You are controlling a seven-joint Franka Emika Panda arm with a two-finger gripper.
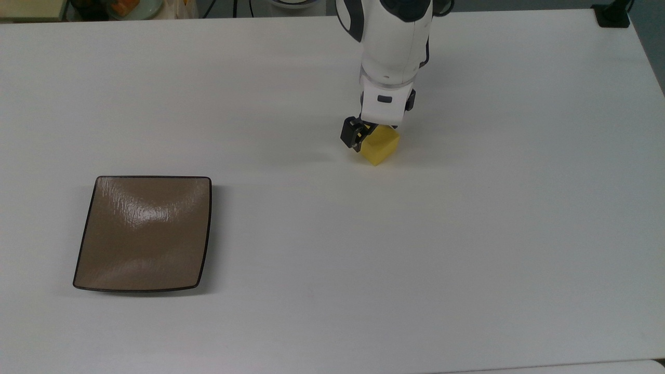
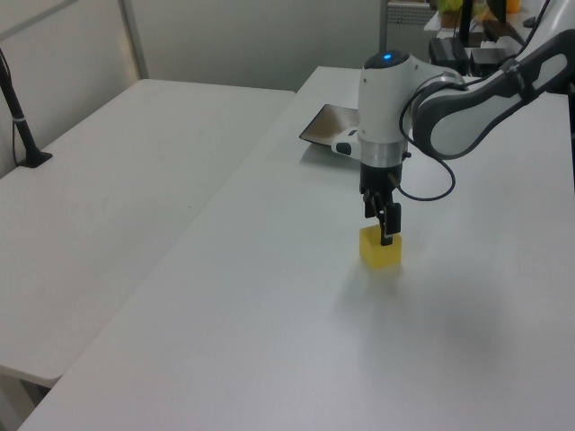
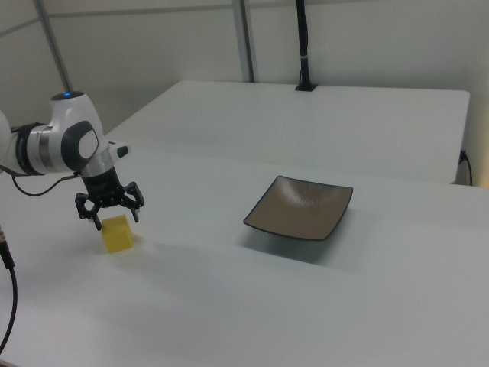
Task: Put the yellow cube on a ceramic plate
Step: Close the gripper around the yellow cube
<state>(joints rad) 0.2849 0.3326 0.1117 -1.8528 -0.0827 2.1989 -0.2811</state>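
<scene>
My gripper should grab the opposite sides of the yellow cube [image 2: 381,254] next. Then the cube can go on the ceramic plate [image 2: 331,127].
The yellow cube [image 1: 383,149] [image 2: 381,254] [image 3: 118,236] rests on the white table, toward the top view's upper middle. My gripper [image 1: 378,136] [image 2: 384,230] [image 3: 117,219] is open and points straight down, its black fingers straddling the cube's upper part, one on each side. The right view shows gaps between the fingers and the cube. The brown square ceramic plate [image 1: 143,234] [image 2: 325,126] [image 3: 302,206] lies empty far off at the top view's lower left.
A black stand base [image 1: 613,15] sits at the table's far corner in the top view's upper right. A second white table [image 2: 117,171] adjoins on the left view's left, with a black pole [image 2: 20,117] on it. A cable [image 3: 6,290] hangs at the right view's left edge.
</scene>
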